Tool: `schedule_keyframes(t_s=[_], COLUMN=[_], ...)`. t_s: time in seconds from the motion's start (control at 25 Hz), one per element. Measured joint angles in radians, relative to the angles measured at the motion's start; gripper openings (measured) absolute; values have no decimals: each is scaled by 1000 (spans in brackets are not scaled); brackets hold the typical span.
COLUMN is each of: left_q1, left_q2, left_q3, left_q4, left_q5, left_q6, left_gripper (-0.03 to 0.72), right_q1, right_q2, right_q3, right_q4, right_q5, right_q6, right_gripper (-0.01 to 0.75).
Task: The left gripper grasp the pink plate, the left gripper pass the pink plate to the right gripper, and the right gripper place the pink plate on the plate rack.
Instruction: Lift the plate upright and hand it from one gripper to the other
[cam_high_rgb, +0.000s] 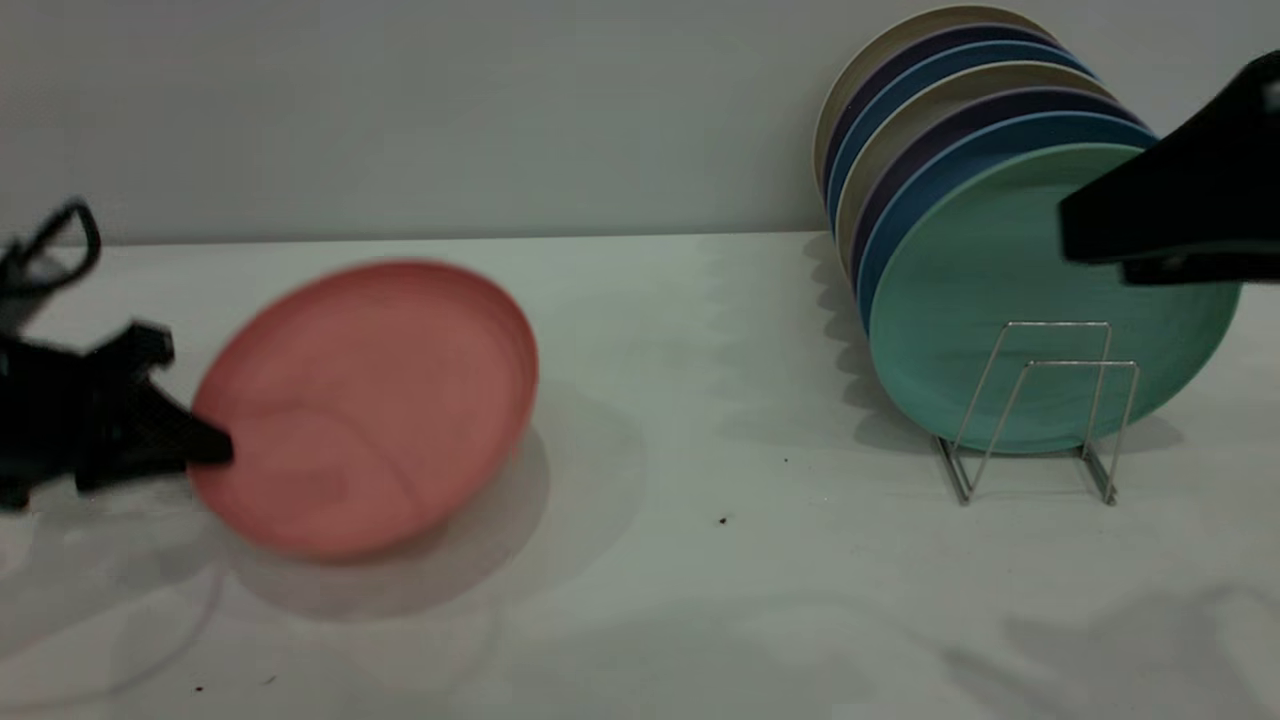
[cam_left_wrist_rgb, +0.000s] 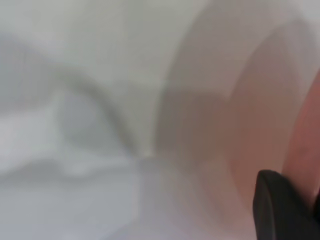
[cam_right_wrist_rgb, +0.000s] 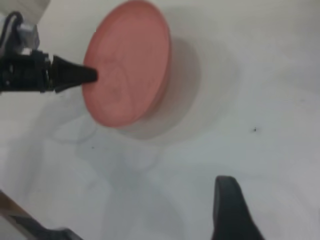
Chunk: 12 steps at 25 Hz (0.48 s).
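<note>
My right gripper reaches the pink plate next and grabs it by its free rim (cam_high_rgb: 531, 348) to place the pink plate on the plate rack (cam_high_rgb: 1080, 363).
The pink plate (cam_high_rgb: 370, 400) is tilted, its left rim raised off the white table, its lower edge near the surface. My left gripper (cam_high_rgb: 215, 445) is shut on that left rim. The right wrist view shows the same plate (cam_right_wrist_rgb: 127, 70) with the left gripper (cam_right_wrist_rgb: 92, 75) on its edge. In the left wrist view one black finger (cam_left_wrist_rgb: 280, 210) lies against the plate (cam_left_wrist_rgb: 305, 145). My right gripper (cam_high_rgb: 1095, 250) hovers open and empty at the upper right, in front of the racked plates; one of its fingers (cam_right_wrist_rgb: 227, 205) shows. The plate rack (cam_high_rgb: 1080, 363) has free wire loops at its front.
Several plates stand upright in the rack, the teal-green plate (cam_high_rgb: 980, 290) foremost, with blue, purple and beige ones behind. The table (cam_high_rgb: 700, 600) is bare between the pink plate and the rack, apart from small dark specks (cam_high_rgb: 722, 520).
</note>
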Motion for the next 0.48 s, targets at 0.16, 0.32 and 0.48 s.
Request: schedule_keyframes(t_s=[0.16,0.32,0.48], left_q1=[-36,-110,-192], left_q2=[-75,-100,-100], left_q3=[-24,-28,-28], left_q4=[5,9,11], left_q5=[-22,-23,-21], left_q6=[25,43,50], left_gripper=[15,15,15], right_q1=[0,0,0], right_q2=[99,184,268], right_q3=[-1,-30,-95], right_q4=[132,182,190], right_q5=[60,106,118], right_q6=[-123,-191,-198], right_gripper=[440,440,440])
